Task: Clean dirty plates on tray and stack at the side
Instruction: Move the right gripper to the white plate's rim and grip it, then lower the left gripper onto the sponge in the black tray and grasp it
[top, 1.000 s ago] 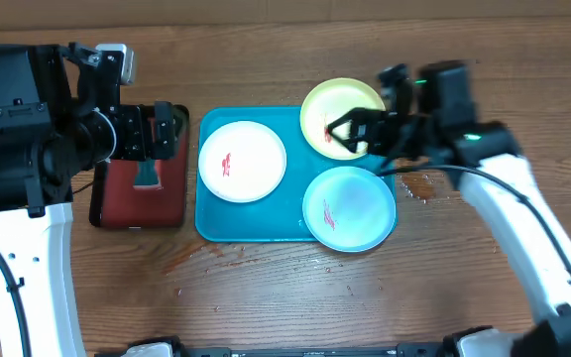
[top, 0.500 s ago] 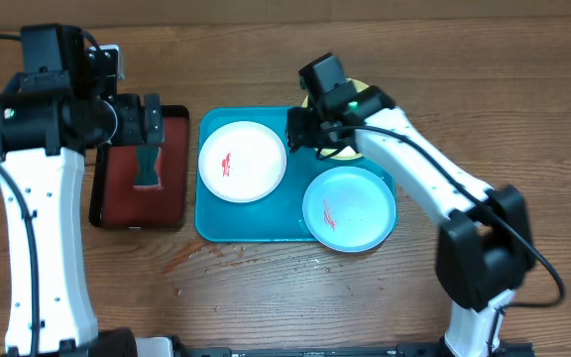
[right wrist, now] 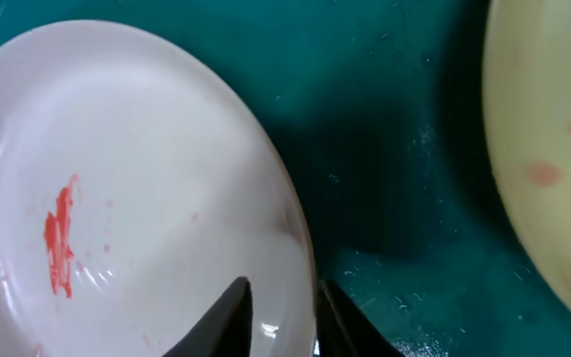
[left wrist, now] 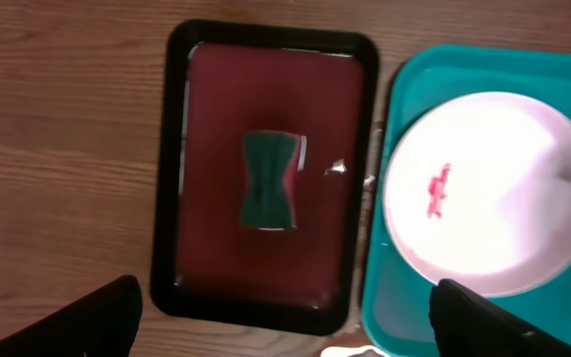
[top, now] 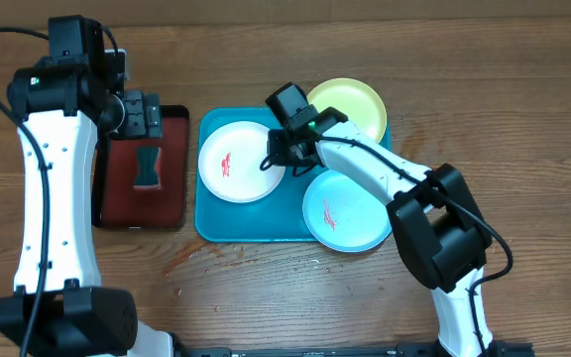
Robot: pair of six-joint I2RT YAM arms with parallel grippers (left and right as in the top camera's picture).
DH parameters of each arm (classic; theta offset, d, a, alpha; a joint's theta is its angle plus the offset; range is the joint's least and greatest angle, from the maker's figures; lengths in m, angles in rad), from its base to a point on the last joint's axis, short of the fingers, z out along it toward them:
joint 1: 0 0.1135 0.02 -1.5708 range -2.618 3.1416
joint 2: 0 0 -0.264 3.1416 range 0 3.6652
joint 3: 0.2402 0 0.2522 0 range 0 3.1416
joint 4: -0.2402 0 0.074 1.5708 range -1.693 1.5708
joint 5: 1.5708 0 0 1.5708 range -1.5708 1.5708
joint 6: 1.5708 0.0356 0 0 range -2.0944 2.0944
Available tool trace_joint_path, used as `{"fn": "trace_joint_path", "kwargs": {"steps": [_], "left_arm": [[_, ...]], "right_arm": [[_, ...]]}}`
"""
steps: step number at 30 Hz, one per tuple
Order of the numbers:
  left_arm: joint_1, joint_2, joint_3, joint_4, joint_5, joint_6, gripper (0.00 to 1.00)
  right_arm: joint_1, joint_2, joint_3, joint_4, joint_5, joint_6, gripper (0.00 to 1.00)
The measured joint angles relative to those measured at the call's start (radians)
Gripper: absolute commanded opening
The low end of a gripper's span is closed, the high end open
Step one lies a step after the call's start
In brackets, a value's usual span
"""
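The left gripper will next grab the green sponge across its narrow middle, so that its wide ends stay free to clean the dirty plates.
On the turquoise tray lie a white plate with a red smear, a mint-aqua plate with a red smear, and a pale yellow-green plate at the far right corner. My right gripper is at the white plate's right rim. In the right wrist view its fingers straddle the rim of the white plate, one inside and one outside, closing on it. My left gripper hangs open above the dark red tray.
A green sponge lies in the middle of the black-rimmed dark red tray, left of the turquoise tray. Reddish smears mark the wooden table in front of the trays. Bare wood surrounds both trays.
My right gripper has swung left from the yellow-green plate to the white plate's right rim and narrowed onto it. The left arm has shifted above the dark red tray, still open.
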Motion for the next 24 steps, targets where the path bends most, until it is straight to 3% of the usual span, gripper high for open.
{"fn": "trace_joint_path", "kwargs": {"steps": [8, 12, 18, 24], "left_arm": [[0.021, 0.066, 0.000, 0.021, -0.058, 0.000, 0.89], [0.021, 0.103, 0.000, 0.019, -0.060, 0.005, 0.83], [0.021, 0.171, 0.000, 0.000, -0.043, 0.016, 0.79], [0.021, 0.258, 0.000, 0.002, -0.041, 0.031, 0.66]], "right_arm": [[0.012, 0.041, 0.001, -0.014, 0.048, 0.048, 0.21], [0.013, 0.041, 0.003, -0.032, 0.053, 0.057, 0.04], [0.014, 0.040, 0.015, -0.059, 0.051, 0.096, 0.04], [0.014, 0.040, 0.016, -0.068, 0.051, 0.108, 0.04]]}}
